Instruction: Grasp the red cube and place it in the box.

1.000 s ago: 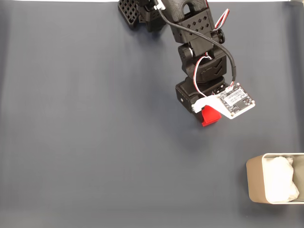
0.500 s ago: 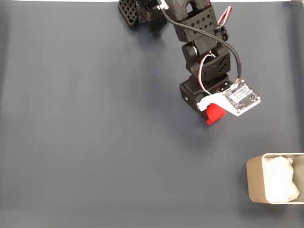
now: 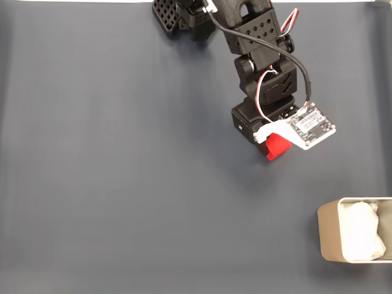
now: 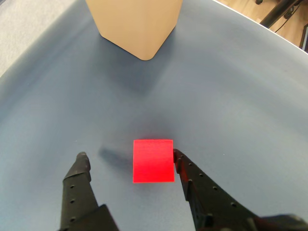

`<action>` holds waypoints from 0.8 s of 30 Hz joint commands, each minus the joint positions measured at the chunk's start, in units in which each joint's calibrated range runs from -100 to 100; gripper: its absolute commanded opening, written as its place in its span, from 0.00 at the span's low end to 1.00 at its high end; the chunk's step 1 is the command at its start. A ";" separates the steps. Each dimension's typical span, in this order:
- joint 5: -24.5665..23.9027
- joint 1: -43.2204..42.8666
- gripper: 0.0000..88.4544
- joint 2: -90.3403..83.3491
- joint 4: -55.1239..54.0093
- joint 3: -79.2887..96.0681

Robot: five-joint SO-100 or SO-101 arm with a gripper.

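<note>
My gripper grips the opposite sides of the red cube next, to place the red cube (image 3: 277,148) in the beige box.
The red cube (image 4: 153,161) rests on the dark grey mat between my fingers in the wrist view. Its right side touches the right finger (image 4: 192,175), and a gap separates it from the left finger (image 4: 79,173). My gripper (image 4: 129,155) is open around it. In the fixed view the cube (image 3: 277,148) peeks out from under the gripper (image 3: 271,147) and the white circuit board (image 3: 311,127). The beige box (image 3: 327,236) with white lining sits at the lower right of the fixed view. Its outer wall (image 4: 134,24) stands ahead at the top of the wrist view.
The arm's black base (image 3: 184,15) stands at the top centre of the fixed view. The grey mat (image 3: 122,171) stretches wide to the left and below the gripper. The mat's curved edge and a floor beyond show at the wrist view's upper right.
From a second ago the gripper and the visible part of the cube shifted slightly to the right in the fixed view. Over the last half second nothing moved.
</note>
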 commanded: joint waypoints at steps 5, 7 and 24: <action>0.63 1.75 0.31 -1.15 -0.40 -0.46; 0.83 1.89 0.28 -1.41 -0.40 -0.10; 2.69 1.46 0.03 -2.10 3.94 -0.46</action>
